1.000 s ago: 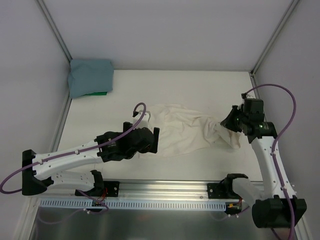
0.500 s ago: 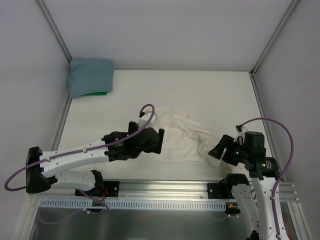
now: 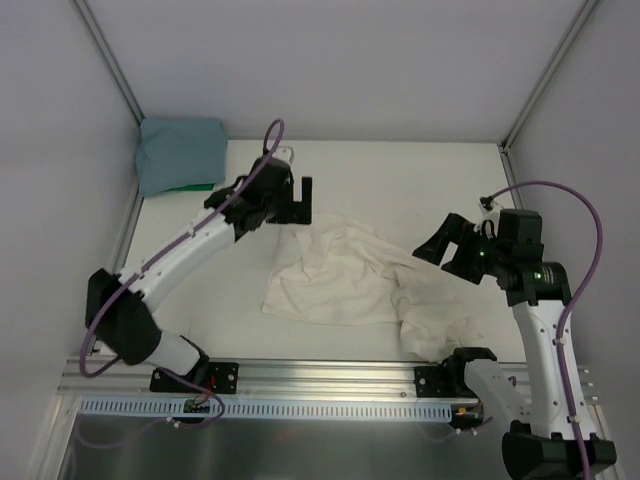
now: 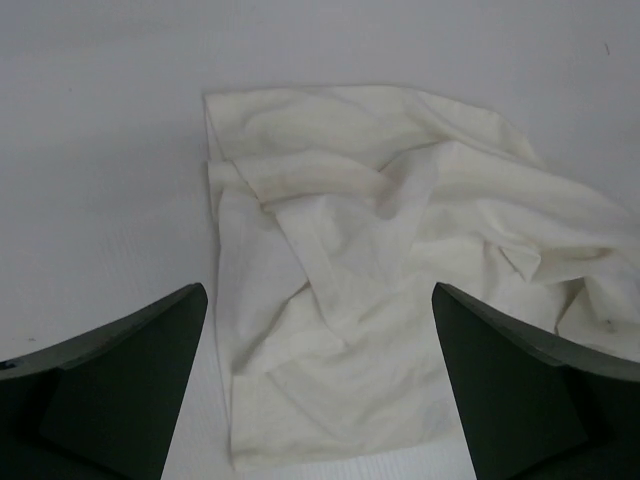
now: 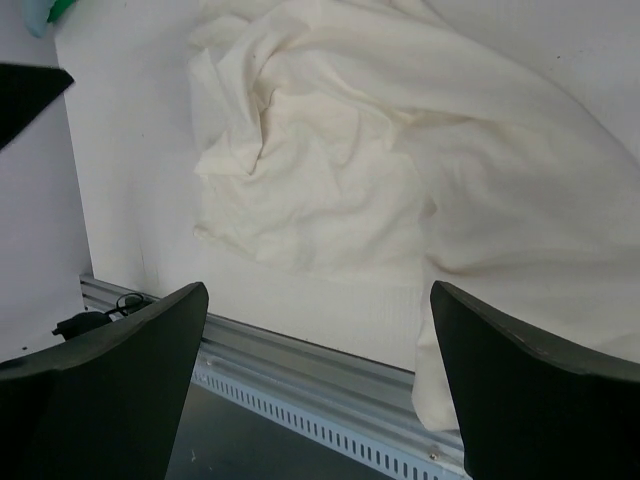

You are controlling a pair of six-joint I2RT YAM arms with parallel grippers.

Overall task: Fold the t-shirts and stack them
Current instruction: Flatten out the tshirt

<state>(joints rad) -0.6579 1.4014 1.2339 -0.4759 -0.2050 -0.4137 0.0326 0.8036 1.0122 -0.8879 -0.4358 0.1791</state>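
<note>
The left gripper grips the cream t-shirt (image 3: pixel 345 280) by its far corner next, away from my right gripper, to stretch the t-shirt for folding.
The cream t-shirt (image 3: pixel 345 280) lies crumpled mid-table, its right end bunched by the near rail (image 3: pixel 435 335). The teal t-shirt (image 3: pixel 180 153) sits folded at the back left corner. My left gripper (image 3: pixel 296 208) hovers open over the cream shirt's far left edge; the left wrist view shows the shirt (image 4: pixel 380 240) spread below the left gripper (image 4: pixel 318 300), with nothing held. My right gripper (image 3: pixel 447 254) hangs open above the shirt's right end. In the right wrist view a shirt corner (image 5: pixel 445 385) drapes onto the rail below the right gripper (image 5: pixel 318 295).
A green item (image 3: pixel 192 187) pokes out from under the teal shirt. The slotted metal rail (image 5: pixel 300 385) runs along the table's near edge. Enclosure walls and posts (image 3: pixel 115 70) close in the left, back and right sides.
My right gripper has opened and let go of the cream shirt, then lifted away from it. My left arm swung from the shirt's near left side to its far edge.
</note>
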